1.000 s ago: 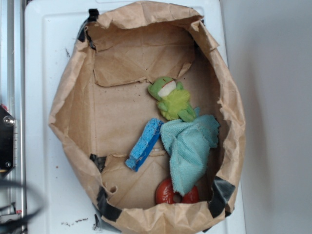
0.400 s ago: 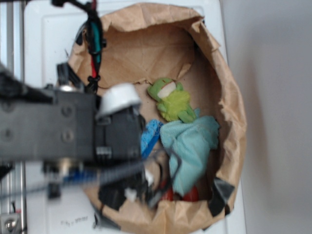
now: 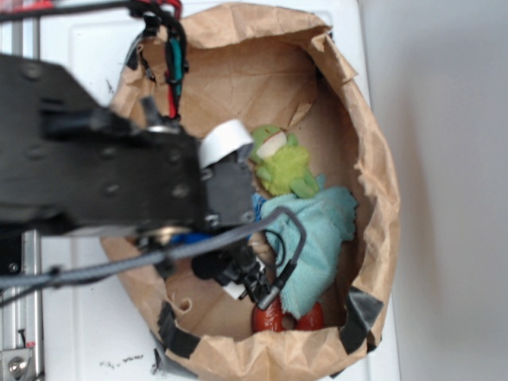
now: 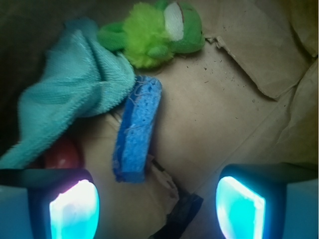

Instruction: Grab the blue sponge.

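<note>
My gripper next needs to take hold of the sponge by its bare, open end (image 4: 131, 163), because the teal cloth and plush toy crowd one end of the blue sponge (image 4: 138, 130).
The blue sponge (image 4: 138, 130) lies flat on the brown paper floor, long and narrow, its upper end touching the teal cloth (image 4: 70, 99). My gripper (image 4: 157, 209) hovers above it, open, with both glowing fingertips (image 4: 75, 209) wide apart and nothing between them; the sponge's near end sits just ahead of the left finger. In the exterior view the arm (image 3: 119, 175) covers nearly all of the sponge, leaving only a blue sliver (image 3: 257, 206) visible, and the gripper itself is partly visible there.
A green plush toy (image 4: 159, 30) (image 3: 282, 163) lies beyond the sponge. A red object (image 4: 62, 154) (image 3: 274, 317) peeks from under the cloth (image 3: 313, 238). The crumpled paper bag walls (image 3: 373, 182) ring everything; black tape (image 4: 182, 214) marks the floor.
The arm has swung in from the left and moved further over the bag, now covering the sponge in the exterior view. The objects in the bag have not moved.
</note>
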You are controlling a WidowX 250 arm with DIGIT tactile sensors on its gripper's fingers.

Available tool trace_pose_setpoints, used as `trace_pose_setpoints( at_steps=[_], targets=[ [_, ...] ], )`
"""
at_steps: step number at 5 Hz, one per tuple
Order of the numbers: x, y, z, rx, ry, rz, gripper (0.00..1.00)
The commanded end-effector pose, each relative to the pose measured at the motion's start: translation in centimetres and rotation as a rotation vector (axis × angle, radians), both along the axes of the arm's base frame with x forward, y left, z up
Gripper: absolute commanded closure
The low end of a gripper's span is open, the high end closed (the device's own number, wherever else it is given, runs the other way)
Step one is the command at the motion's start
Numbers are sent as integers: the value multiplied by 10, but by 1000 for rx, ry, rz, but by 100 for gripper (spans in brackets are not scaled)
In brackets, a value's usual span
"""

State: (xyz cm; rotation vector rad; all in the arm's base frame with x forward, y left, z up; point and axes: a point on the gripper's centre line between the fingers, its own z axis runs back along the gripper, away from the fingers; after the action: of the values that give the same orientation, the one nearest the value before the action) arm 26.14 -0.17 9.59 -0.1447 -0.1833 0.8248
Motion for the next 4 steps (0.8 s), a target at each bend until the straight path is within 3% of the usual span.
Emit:
trace_pose_setpoints(
  at_steps=[1,2,3,4],
  targets=[
    [20,-3,-12,6,0,-51,0],
    [25,-15,-18,-34,-23,-85,0],
    [28,-25,-15,-87,-8,-98,0],
    [29,-26,-10,-98,-22,-96,0]
  ],
)
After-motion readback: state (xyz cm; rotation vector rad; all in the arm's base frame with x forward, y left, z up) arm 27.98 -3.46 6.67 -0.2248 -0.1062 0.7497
